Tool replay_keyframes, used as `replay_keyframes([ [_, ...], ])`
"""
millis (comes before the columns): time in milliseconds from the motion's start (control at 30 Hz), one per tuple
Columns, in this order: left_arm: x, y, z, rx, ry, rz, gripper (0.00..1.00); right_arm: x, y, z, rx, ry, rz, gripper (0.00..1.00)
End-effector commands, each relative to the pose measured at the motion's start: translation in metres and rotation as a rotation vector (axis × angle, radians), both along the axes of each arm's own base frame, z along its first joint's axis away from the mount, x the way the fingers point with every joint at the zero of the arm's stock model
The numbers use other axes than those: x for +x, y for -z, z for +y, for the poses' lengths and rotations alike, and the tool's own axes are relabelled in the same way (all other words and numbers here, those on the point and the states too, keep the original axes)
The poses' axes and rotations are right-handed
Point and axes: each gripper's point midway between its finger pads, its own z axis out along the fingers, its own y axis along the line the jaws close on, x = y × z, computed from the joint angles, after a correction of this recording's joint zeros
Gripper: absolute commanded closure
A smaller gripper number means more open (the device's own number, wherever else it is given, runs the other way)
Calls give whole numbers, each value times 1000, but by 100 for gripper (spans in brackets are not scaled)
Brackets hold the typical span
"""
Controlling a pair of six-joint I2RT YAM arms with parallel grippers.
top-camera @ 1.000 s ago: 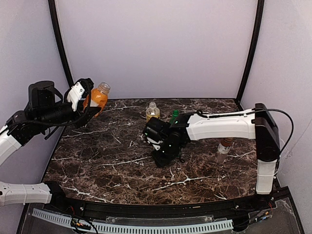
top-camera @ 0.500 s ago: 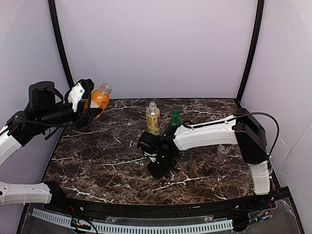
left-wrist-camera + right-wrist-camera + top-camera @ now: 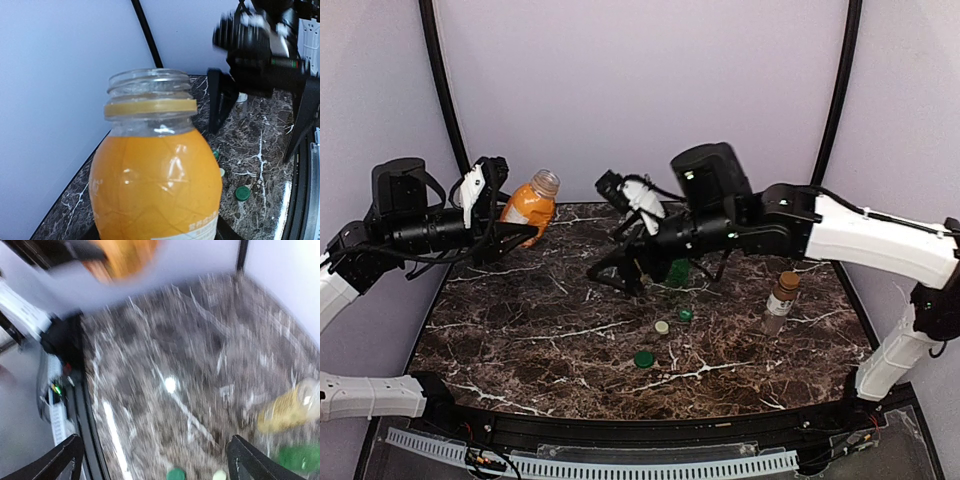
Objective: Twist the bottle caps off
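Note:
I should next grab the orange bottle with my right gripper by its open neck (image 3: 545,184), free of the left gripper on the bottle's body, to set it upright.
My left gripper (image 3: 510,224) is shut on the squat orange bottle (image 3: 531,204), held tilted above the table's back left corner. Its neck (image 3: 150,87) is open, with no cap on it. My right gripper (image 3: 618,272) hangs open and empty above the table's middle, its fingers (image 3: 65,456) spread wide in a blurred view. The green bottle (image 3: 677,271) shows partly behind that arm. The bottle with yellow liquid (image 3: 287,412) appears only in the right wrist view. The slim clear bottle (image 3: 780,300) stands at the right with a brown cap on. Three loose caps lie on the marble: green (image 3: 644,358), cream (image 3: 662,327), green (image 3: 685,314).
Black frame posts (image 3: 440,80) rise at the back corners and pale walls close in the marble table (image 3: 520,330). The right arm's white link (image 3: 860,235) spans the air over the table's right half. A black rail (image 3: 620,430) runs along the near edge.
My right gripper has risen from just above the marble and swung up and left while opening wide. Three caps now lie uncovered there. The left arm has shifted the orange bottle slightly right.

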Motion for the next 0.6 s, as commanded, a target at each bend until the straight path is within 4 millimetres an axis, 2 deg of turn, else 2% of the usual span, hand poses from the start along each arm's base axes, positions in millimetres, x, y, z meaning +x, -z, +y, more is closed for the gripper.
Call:
replay_keyframes([
  [0,-31,-16,-17,-68,186,64,90,-38,-148,3,667,-309,-306,1],
  [100,-39,-19,-23,-86,243,83,90,-36,-187,-2,899,-278,-395,1],
  [233,-40,-23,-26,-91,263,85,90,-28,-217,19,1012,-290,-373,1],
  [333,-39,-26,-27,-93,267,85,90,-22,-220,37,1013,-300,-334,4],
  [433,-40,-26,-27,-91,269,84,90,-18,-215,50,1001,-306,-297,10],
  [500,-41,-26,-27,-91,273,84,90,-16,-208,55,995,-302,-277,18],
  [567,-40,-26,-27,-91,273,83,89,-14,-200,58,989,-297,-251,31],
])
